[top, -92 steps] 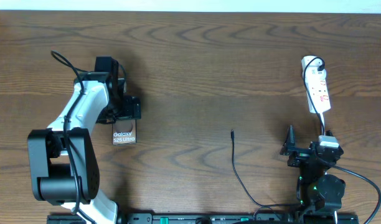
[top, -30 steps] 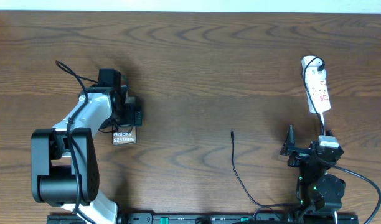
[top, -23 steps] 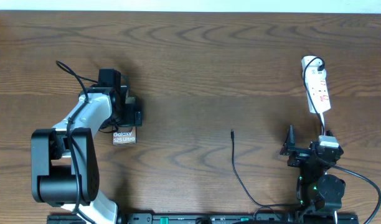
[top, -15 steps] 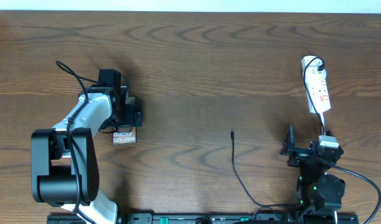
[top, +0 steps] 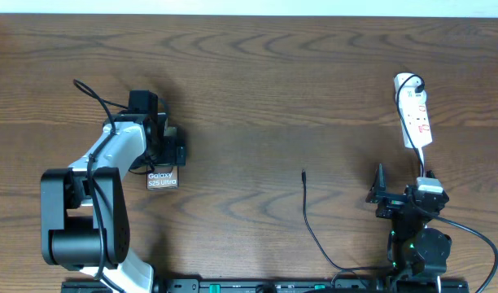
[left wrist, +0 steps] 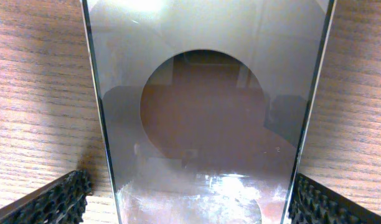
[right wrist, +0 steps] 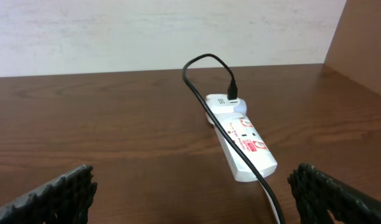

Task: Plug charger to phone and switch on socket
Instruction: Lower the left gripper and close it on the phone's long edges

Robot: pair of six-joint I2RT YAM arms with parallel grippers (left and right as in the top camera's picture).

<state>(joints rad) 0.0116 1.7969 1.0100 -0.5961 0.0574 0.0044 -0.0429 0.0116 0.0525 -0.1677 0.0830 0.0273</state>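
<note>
The fingers reach down beside the phone's long edges, one finger meeting its shadow on the wood, so my left gripper closes on the phone next.
The phone lies flat on the table at the left, its white "Galaxy" lettering showing. My left gripper hangs over its far end and hides that part. In the left wrist view the phone fills the middle, glossy with a large round circle. The left gripper is open, one finger on each side of the phone with bare wood between. The charger tip lies loose mid-table, its thin cable trailing to the near edge. The socket lies far right. My right gripper stands open short of it, holding nothing.
A black cable is plugged into the socket's far end, loops up, then runs over the strip toward my right wrist. A pale wall backs the table's far edge. Bare wooden tabletop lies between the two arms.
Nothing has moved over the last second. Compared with about three seconds ago, the left arm has shifted a little toward the near edge, over the phone.
</note>
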